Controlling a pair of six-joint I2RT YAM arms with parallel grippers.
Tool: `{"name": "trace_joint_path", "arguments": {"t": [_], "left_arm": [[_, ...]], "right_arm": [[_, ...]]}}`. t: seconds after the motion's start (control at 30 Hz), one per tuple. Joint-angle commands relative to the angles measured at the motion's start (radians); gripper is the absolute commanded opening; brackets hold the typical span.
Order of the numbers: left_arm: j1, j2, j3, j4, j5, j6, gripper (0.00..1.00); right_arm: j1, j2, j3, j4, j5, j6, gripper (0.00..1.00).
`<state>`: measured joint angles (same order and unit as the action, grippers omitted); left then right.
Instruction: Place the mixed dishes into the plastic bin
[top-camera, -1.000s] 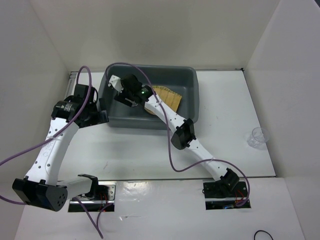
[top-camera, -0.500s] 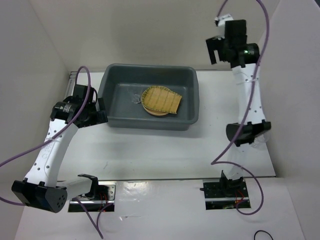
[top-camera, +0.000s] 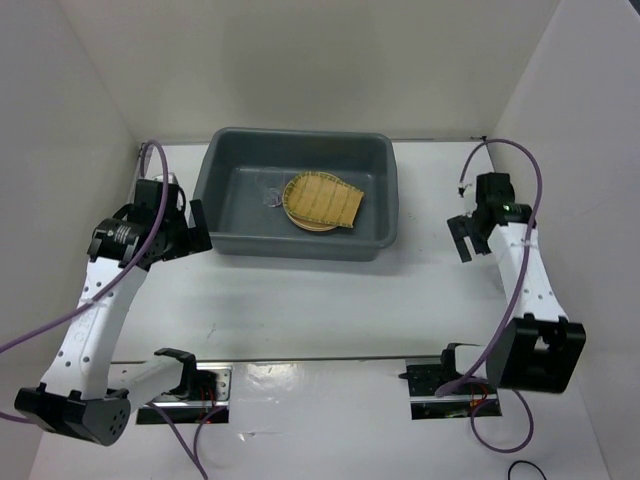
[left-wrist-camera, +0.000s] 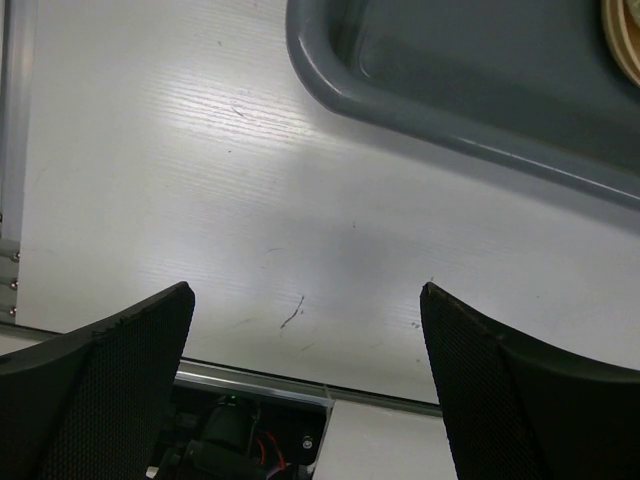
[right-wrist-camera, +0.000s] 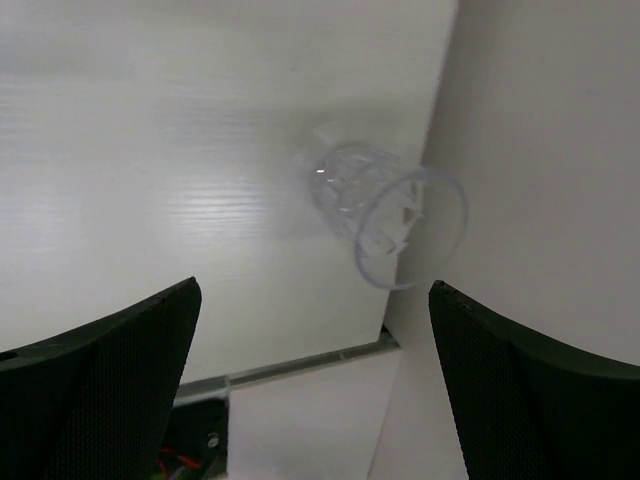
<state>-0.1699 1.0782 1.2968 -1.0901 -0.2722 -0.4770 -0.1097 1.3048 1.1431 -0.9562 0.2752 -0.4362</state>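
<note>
The clear glass cup needs to be grabbed next by its open rim with my right gripper, which leaves the cup's base free to rest in the bin.
The plastic bin (top-camera: 228, 235) stands at the back middle of the table. In it a yellow-green fan-shaped dish (top-camera: 325, 199) lies on a tan-orange plate (top-camera: 303, 223), with a clear glass cup (top-camera: 272, 197) beside them. My left gripper (top-camera: 195, 228) hangs open just left of the bin's near left corner (left-wrist-camera: 420, 128), with nothing between its fingers (left-wrist-camera: 305, 295). My right gripper (top-camera: 464, 238) is open over the right side of the table. Another clear glass cup (right-wrist-camera: 385, 212) stands by the right wall, ahead of the open right gripper (right-wrist-camera: 315, 290). In the top view the right arm hides it.
White walls enclose the table on the left, back and right; the right wall (right-wrist-camera: 540, 150) is right beside the cup. A metal rail (left-wrist-camera: 250, 380) and the arm bases (top-camera: 445, 385) run along the near edge.
My right arm left the bin, swung high to the back right, then came down over the right side of the table near the cup. The left arm drew back slightly.
</note>
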Motion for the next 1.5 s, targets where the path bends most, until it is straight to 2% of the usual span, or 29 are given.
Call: {"name": "trace_joint_path", "arguments": {"t": [0.0,0.17,0.47,0.57,0.6,0.63,0.67,0.73,0.77,0.87,0.9,0.97,1.03,1.1,1.13,1.17,1.2,1.23,1.27,1.33,1.37,1.4,1.47], "left_arm": [[-0.003,-0.049,-0.013,0.021,0.074,0.015,1.0],[-0.003,-0.058,-0.022,0.021,0.085,0.025,1.0],[-0.003,-0.049,-0.022,0.021,0.113,0.006,1.0],[-0.003,-0.07,-0.022,0.01,0.122,-0.003,1.0],[-0.003,-0.08,-0.031,0.01,0.122,-0.003,1.0],[-0.003,-0.08,-0.031,0.01,0.122,-0.003,1.0],[-0.003,-0.092,-0.031,0.019,0.122,-0.003,1.0],[-0.003,-0.103,-0.042,0.019,0.122,-0.003,1.0],[-0.003,-0.103,-0.042,0.019,0.122,-0.003,1.0],[-0.003,-0.103,-0.051,0.029,0.122,-0.003,1.0],[-0.003,-0.103,-0.051,0.039,0.113,-0.003,1.0],[-0.003,-0.103,-0.06,0.039,0.102,-0.003,1.0],[-0.003,-0.112,-0.06,0.048,0.091,-0.003,1.0],[-0.003,-0.121,-0.07,0.048,0.091,-0.003,1.0],[-0.003,-0.121,-0.07,0.058,0.082,-0.003,1.0],[-0.003,-0.121,-0.07,0.058,0.082,-0.003,1.0],[-0.003,-0.121,-0.07,0.058,0.082,-0.003,1.0],[-0.003,-0.121,-0.07,0.058,0.082,-0.003,1.0],[-0.003,-0.121,-0.079,0.068,0.082,-0.003,1.0],[-0.003,-0.112,-0.079,0.068,0.073,-0.012,1.0],[-0.003,-0.103,-0.079,0.068,0.064,-0.012,1.0],[-0.003,-0.103,-0.079,0.068,0.064,-0.012,1.0],[-0.003,-0.103,-0.079,0.068,0.024,-0.043,1.0]], "right_arm": [[-0.068,-0.096,-0.083,0.23,0.101,-0.055,0.99],[-0.234,-0.075,-0.169,0.329,0.079,-0.119,0.99],[-0.243,-0.006,-0.258,0.395,0.003,-0.135,0.99],[-0.332,0.098,-0.228,0.386,-0.094,-0.134,0.99],[-0.387,0.131,-0.212,0.357,-0.173,-0.145,0.97],[-0.413,0.163,-0.195,0.341,-0.212,-0.171,0.9],[-0.442,0.222,-0.163,0.33,-0.243,-0.182,0.76],[-0.5,0.273,-0.134,0.32,-0.278,-0.193,0.66],[-0.515,0.31,-0.109,0.32,-0.287,-0.203,0.5],[-0.536,0.332,-0.077,0.297,-0.297,-0.214,0.18],[-0.536,0.332,-0.066,0.263,-0.316,-0.214,0.01],[-0.522,0.283,0.002,0.197,-0.376,-0.214,0.0],[-0.48,0.243,0.125,0.067,-0.48,-0.201,0.0],[-0.34,0.194,0.234,0.001,-0.514,-0.136,0.0],[-0.282,0.194,0.367,-0.05,-0.549,-0.113,0.0],[-0.155,0.183,0.439,-0.071,-0.567,-0.092,0.0],[-0.083,0.194,0.516,-0.087,-0.58,-0.052,0.0],[-0.008,0.208,0.672,-0.099,-0.593,-0.032,0.0],[0.153,0.226,0.749,-0.108,-0.593,-0.013,0.0],[0.316,0.313,0.96,-0.096,-0.562,0.037,0.0],[0.45,0.358,1.034,-0.096,-0.532,0.046,0.0],[0.509,0.411,1.192,-0.11,-0.515,0.047,0.0],[0.599,0.616,1.363,-0.151,-0.46,0.06,0.0]]}}
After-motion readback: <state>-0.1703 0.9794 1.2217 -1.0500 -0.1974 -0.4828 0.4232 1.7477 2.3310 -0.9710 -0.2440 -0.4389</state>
